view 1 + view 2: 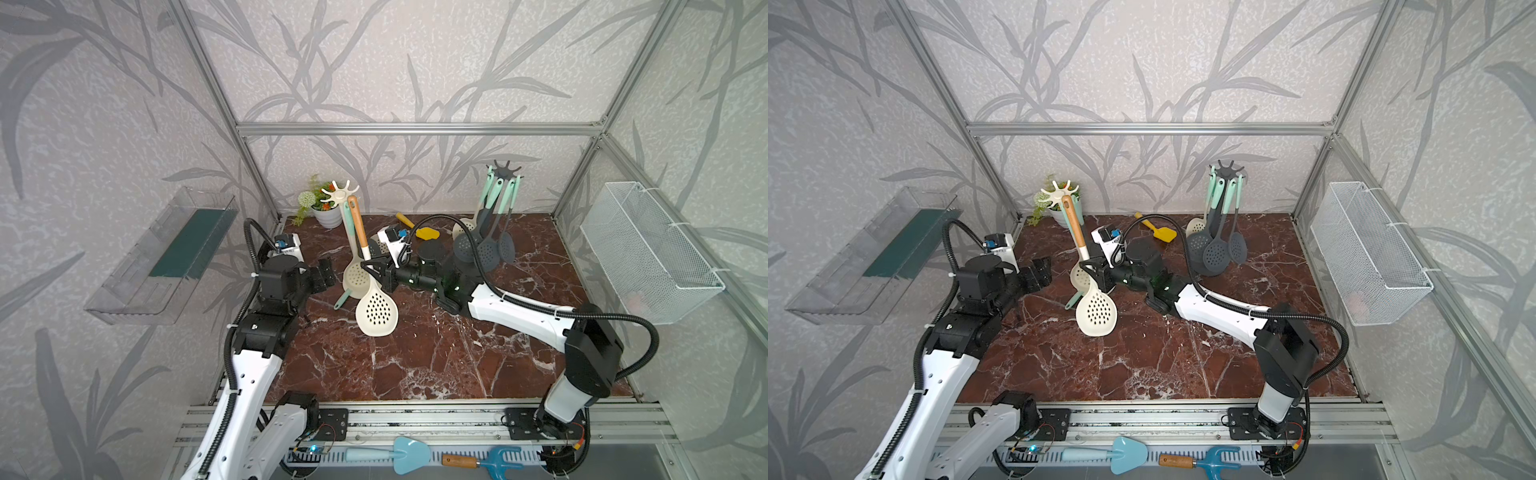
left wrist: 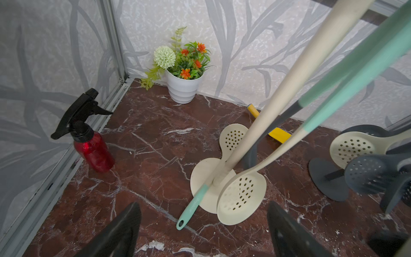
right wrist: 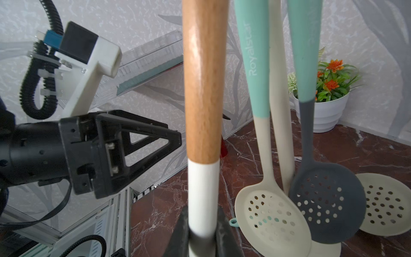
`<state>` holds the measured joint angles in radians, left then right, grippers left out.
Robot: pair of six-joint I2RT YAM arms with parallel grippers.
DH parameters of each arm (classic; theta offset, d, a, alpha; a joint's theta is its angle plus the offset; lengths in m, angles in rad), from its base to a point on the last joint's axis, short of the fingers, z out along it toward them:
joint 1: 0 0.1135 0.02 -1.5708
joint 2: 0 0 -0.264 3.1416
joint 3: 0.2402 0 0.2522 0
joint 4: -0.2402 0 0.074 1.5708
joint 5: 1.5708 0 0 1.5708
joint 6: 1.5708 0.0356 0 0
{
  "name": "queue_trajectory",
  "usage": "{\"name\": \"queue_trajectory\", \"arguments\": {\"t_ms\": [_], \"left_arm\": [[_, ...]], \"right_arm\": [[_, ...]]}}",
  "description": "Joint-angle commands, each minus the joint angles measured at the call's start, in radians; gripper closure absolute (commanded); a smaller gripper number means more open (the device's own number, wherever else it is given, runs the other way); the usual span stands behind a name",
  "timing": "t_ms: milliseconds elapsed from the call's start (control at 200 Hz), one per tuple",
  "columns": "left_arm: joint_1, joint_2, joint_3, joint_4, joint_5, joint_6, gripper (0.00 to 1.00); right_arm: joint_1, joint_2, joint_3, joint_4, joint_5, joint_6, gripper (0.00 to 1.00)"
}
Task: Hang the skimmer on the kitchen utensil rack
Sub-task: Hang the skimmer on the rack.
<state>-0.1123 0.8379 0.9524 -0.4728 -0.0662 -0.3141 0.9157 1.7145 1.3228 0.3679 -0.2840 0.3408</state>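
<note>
My right gripper holds the skimmer with the top end of its wooden handle beside the utensil rack's free peg, so opening now would drop it onto the table, and I should lower the skimmer about 3 cm and move it about 2 cm outward before letting go.
The skimmer has a cream perforated head, a white neck and a wooden handle. It stands nearly upright, and my right gripper is shut on its white neck. The handle's top end reaches a prong of the cream utensil rack; I cannot tell whether it is hooked on. Both top views show this, with the skimmer head low and the rack top behind. My left gripper stands open and empty just left of the skimmer, its fingers wide apart above the table.
Other skimmers hang on the cream rack, and a teal handle lies by its base. A dark rack stands back right. Also in view are a flower pot, a red spray bottle, a yellow spatula and a wire basket.
</note>
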Motion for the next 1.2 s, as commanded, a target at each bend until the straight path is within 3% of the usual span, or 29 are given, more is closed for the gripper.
{"name": "queue_trajectory", "arguments": {"t_ms": [0,75,465,1195], "left_arm": [[0.004,0.008,-0.013,-0.042,-0.087,0.001,0.07],[0.006,0.015,-0.018,-0.048,-0.097,0.001,0.01],[0.011,0.011,-0.020,-0.058,-0.104,0.001,0.01],[0.016,0.012,-0.024,-0.057,-0.083,-0.003,0.01]], "right_arm": [[0.020,0.032,0.063,0.018,0.036,0.023,1.00],[0.038,0.049,0.087,0.010,0.048,0.018,1.00],[0.070,0.126,0.180,-0.044,0.083,0.011,1.00],[0.071,0.181,0.202,-0.097,0.151,0.078,1.00]]}}
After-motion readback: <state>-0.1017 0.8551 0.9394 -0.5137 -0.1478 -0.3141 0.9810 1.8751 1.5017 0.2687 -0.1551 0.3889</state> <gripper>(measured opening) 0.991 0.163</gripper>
